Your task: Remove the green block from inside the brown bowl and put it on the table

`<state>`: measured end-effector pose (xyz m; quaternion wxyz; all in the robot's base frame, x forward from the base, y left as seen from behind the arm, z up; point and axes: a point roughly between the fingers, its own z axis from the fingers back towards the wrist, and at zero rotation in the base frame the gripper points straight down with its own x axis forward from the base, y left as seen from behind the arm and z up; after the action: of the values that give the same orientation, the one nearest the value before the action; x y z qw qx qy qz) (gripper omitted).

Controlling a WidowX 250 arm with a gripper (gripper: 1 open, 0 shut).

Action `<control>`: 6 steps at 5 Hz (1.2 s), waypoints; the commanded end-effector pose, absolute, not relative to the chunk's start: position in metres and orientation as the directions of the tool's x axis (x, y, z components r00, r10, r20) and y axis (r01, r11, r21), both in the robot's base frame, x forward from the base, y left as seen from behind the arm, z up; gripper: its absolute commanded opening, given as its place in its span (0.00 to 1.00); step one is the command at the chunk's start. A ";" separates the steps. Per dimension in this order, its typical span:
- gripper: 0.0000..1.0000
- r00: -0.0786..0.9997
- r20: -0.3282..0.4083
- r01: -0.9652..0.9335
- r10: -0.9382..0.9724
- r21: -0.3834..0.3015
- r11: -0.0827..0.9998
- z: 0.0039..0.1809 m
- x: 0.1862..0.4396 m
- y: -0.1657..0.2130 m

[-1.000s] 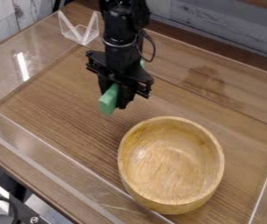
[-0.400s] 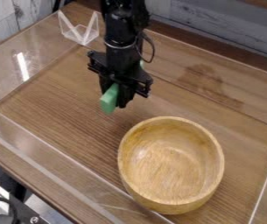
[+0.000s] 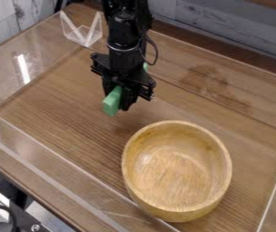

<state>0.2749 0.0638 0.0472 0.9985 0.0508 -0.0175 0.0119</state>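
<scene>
The green block's lower end (image 3: 111, 110) is just above the wood of the table, so it is time to open my gripper now.
My black gripper (image 3: 116, 96) hangs over the table (image 3: 55, 109), left of and behind the brown bowl (image 3: 176, 169). It is shut on the green block (image 3: 111, 102), whose lower end sticks out below the fingers just above the wood. The brown bowl sits at the front right and holds nothing. The block is well apart from the bowl's rim.
Low clear acrylic walls (image 3: 55, 172) border the table at the front, left and back. A clear angled piece (image 3: 82, 32) stands at the back left behind the arm. A grey wooden backdrop (image 3: 224, 23) lies beyond the far wall.
</scene>
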 end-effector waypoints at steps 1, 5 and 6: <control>0.00 0.994 0.103 -0.038 0.027 0.105 0.994 0.059 0.290 0.066; 1.00 0.992 0.123 -0.038 0.029 0.070 0.997 0.063 0.302 0.060; 1.00 0.991 0.126 -0.047 0.040 0.057 0.997 0.072 0.303 0.061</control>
<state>0.2929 0.0572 0.0494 0.9993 0.0238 -0.0230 0.0179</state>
